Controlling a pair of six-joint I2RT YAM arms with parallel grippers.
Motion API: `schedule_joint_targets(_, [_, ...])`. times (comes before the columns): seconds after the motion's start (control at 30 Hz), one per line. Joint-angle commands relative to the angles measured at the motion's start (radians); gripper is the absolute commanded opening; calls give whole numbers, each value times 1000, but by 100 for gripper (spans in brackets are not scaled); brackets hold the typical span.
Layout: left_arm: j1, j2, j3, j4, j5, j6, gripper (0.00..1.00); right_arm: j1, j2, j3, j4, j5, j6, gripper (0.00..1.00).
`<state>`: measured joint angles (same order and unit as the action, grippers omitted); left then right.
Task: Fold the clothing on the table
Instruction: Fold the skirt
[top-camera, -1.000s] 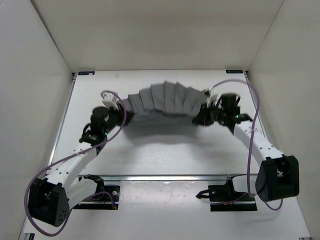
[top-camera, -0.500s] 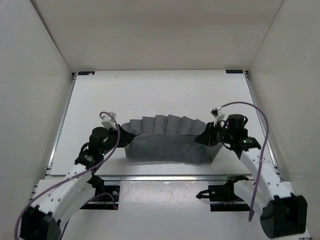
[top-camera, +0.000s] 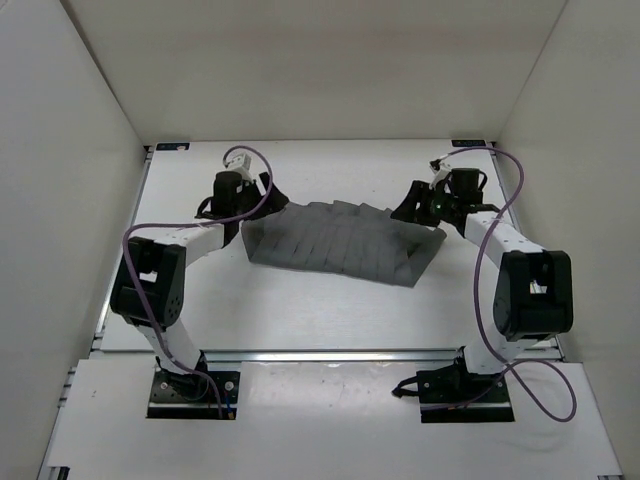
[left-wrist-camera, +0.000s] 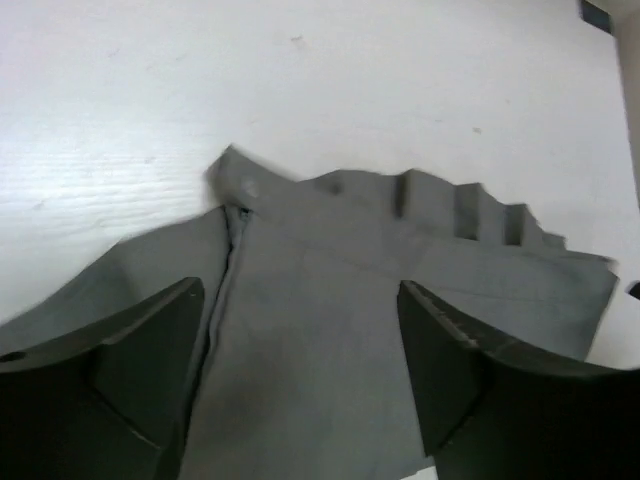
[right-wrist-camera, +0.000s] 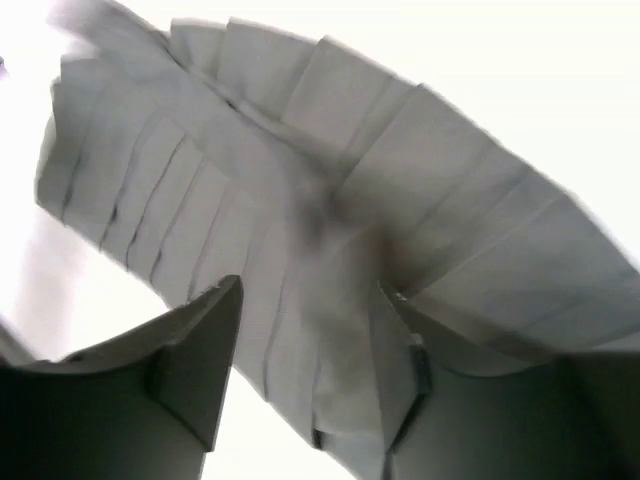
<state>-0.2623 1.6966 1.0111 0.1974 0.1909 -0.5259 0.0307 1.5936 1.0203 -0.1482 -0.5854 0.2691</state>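
Note:
My right gripper should next grab the clothing's near right corner by the loose cloth there, so that end can fold across the band.
The clothing, dark grey and pleated, lies flat in a folded band across the middle of the white table. My left gripper hovers over its far left corner, jaws open. In the left wrist view the smooth fabric lies beneath the left gripper, untouched by either finger. At the far right corner my right gripper also stands open. In the right wrist view the pleats fan out, and loose cloth sits between the spread fingers of the right gripper.
White walls close in the table on three sides. Black corner brackets mark the far edge. A metal rail runs along the near edge. Purple cables loop off both arms.
Both grippers, shut on the clothing's ends at the near side half a second ago, have swung to the far side and opened. The clothing now lies flat, let go.

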Motion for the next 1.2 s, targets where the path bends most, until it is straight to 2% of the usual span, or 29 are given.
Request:
schedule_joint_targets(0.0, [43, -43, -86, 118, 45, -37, 93, -15, -23, 51, 36, 71, 4, 56])
schedule_joint_targets(0.1, [43, -150, -183, 113, -27, -10, 93, -5, -70, -1, 0, 154, 10, 69])
schedule_joint_targets(0.2, [41, -244, -246, 51, -59, 24, 75, 23, -145, -57, -83, 277, 16, 69])
schedule_joint_targets(0.27, [31, -313, -299, 24, -94, 33, 68, 37, -185, -104, -126, 331, 68, 68])
schedule_joint_targets(0.37, [21, -368, -350, -48, -171, 27, 75, 15, -285, -216, -103, 309, 158, 64])
schedule_joint_targets(0.5, [12, -379, -379, -128, -189, -8, 76, -3, -406, -353, -74, 280, 243, 63])
schedule_joint_targets(0.57, [11, -371, -396, -138, -189, -25, 80, -11, -437, -408, -59, 288, 284, 64])
schedule_joint_targets(0.8, [21, -267, -423, -89, -119, -100, 75, -12, -501, -538, 30, 291, 413, 64])
schedule_joint_targets(0.87, [12, -242, -431, -55, -90, -123, 71, 9, -515, -577, 47, 318, 447, 65])
schedule_joint_targets(1.0, [-2, -198, -434, -38, -68, -140, 53, 28, -491, -589, 62, 340, 467, 67])
schedule_joint_targets(1.13, [-9, -189, -463, -13, -41, -167, 8, 35, -466, -614, 102, 338, 481, 66])
schedule_joint_targets(1.17, [-12, -196, -471, -13, -36, -169, 0, 32, -463, -629, 114, 354, 486, 66])
